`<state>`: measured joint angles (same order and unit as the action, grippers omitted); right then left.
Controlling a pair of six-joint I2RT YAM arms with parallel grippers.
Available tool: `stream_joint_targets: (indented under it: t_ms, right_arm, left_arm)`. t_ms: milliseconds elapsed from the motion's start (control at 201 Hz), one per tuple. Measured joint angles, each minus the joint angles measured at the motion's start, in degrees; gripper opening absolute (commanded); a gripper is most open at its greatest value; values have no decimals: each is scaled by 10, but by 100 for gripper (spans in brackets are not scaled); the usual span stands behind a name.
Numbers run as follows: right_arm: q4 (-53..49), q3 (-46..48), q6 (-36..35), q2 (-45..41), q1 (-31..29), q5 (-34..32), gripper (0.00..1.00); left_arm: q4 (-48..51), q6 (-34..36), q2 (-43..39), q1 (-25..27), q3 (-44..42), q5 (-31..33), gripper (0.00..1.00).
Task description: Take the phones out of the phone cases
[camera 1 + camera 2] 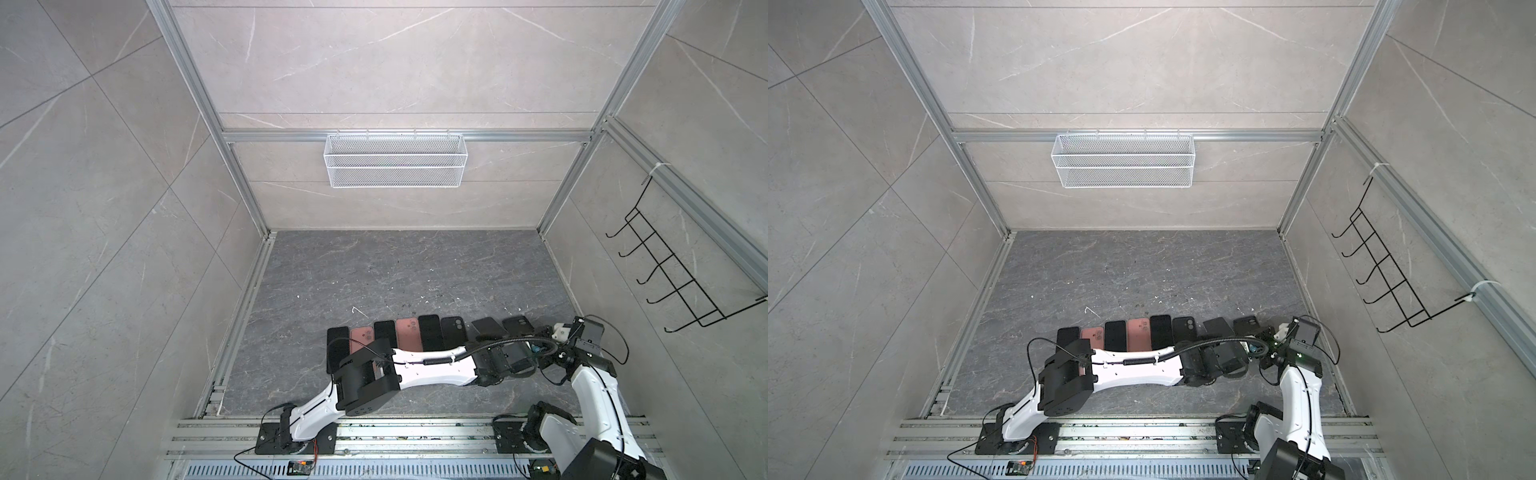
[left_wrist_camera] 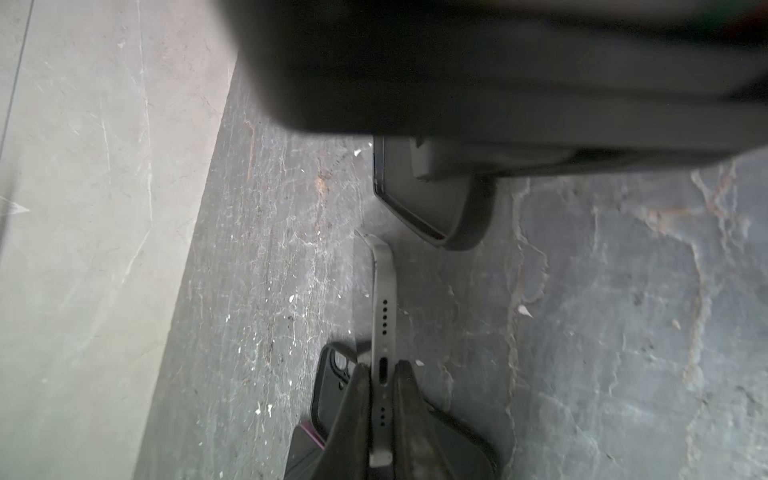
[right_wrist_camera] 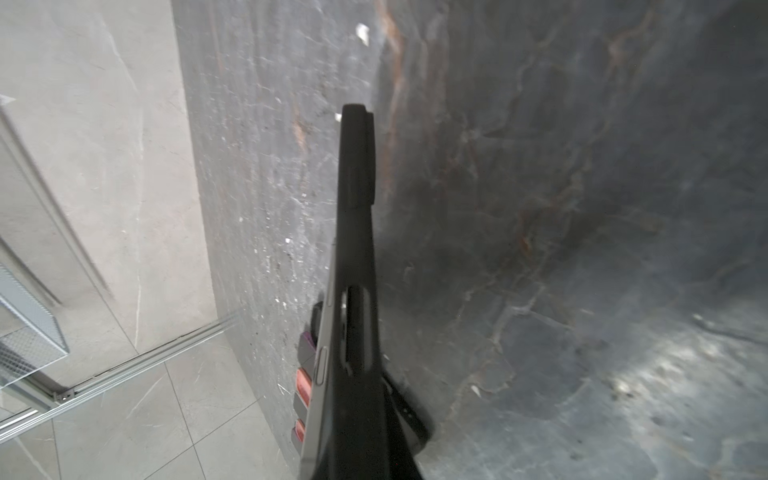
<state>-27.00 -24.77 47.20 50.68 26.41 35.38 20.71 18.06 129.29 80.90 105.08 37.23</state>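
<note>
The phone case is still held above the floor instead of lying flat beside the phone, so it would fall if the robot's right gripper opened now. The gripper should lower the case about 8 cm first, then let go.
In the left wrist view my left gripper [image 2: 383,368] is shut on the phone [image 2: 384,291], pinching its bare grey bottom edge by the charging port. The black phone case [image 2: 428,195] hangs just beyond that edge, one corner free, under the right arm's dark body. The right wrist view shows the phone case [image 3: 357,187] edge-on with the phone's grey side [image 3: 322,374] lying along it. My right gripper [image 3: 357,453] is shut on the case, its fingers hidden behind it. Both top views show the two grippers meeting low at the right, the left gripper [image 1: 519,359] against the right gripper [image 1: 544,353].
A row of phones and cases [image 1: 428,332], black and pink, lies on the dark floor behind the left arm. A black case [image 2: 332,386] lies under the left gripper. The right wall with a black hook rack [image 1: 681,270] is close. A white wire basket [image 1: 395,162] hangs on the back wall.
</note>
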Motion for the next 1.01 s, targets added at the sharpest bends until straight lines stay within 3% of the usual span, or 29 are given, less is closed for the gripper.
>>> stream_joint_targets:
  t_ms: [129,319,882,956,1006]
  right_arm:
    - [2,28,-20,21,-4,20,1]
    - [23,48,-33,50,-5,25,2]
    - [53,40,-80,106,-8,-61,3]
    - [50,36,-83,107,-8,-67,4]
    - [51,30,-85,109,-8,-69,4]
  left_arm:
    - [5,0,16,15,0,9,0]
    - [1,-25,24,21,-7,12,13]
    - [-26,-101,59,12,-45,-16,15]
    - [-32,-109,59,5,-51,-15,24]
    - [-39,-115,55,1,-56,-14,37]
